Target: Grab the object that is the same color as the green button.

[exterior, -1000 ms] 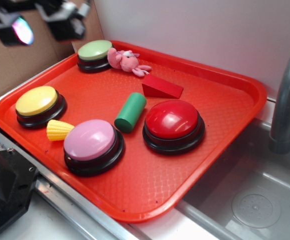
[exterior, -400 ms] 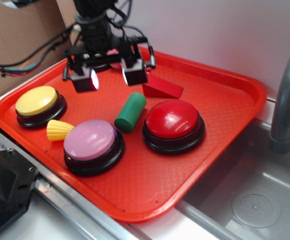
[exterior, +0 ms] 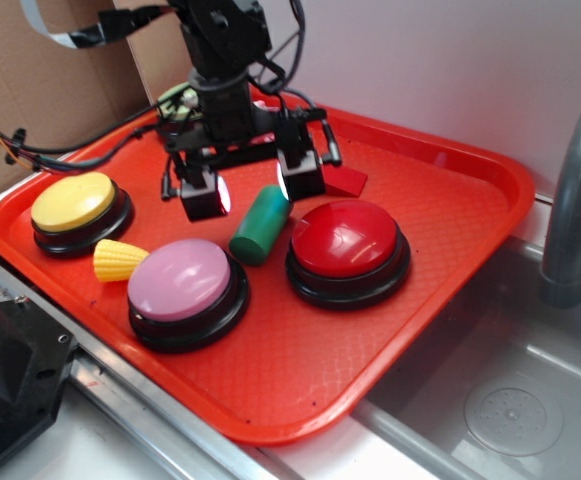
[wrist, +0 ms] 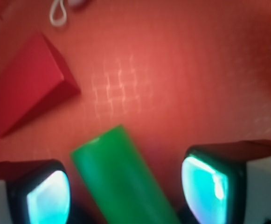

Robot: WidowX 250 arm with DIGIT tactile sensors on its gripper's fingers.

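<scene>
Next, the gripper grabs the green cylinder by its other end, since the pink and red buttons crowd one end of it.
The dark green cylinder lies on the red tray between the pink and red buttons. My gripper hangs open just above its far end, one finger on each side. In the wrist view the cylinder lies slantwise between the two lit fingertips, apart from both; the gripper holds nothing. The pale green button at the tray's back left is mostly hidden behind the arm.
A yellow button, a pink button, a red button, a yellow corn piece and a red wedge share the tray. The wedge lies just past the cylinder. A faucet and sink are at the right.
My gripper has come in from the back left, moved forward and down across the tray, and now straddles the far end of the green cylinder. The objects have not moved.
</scene>
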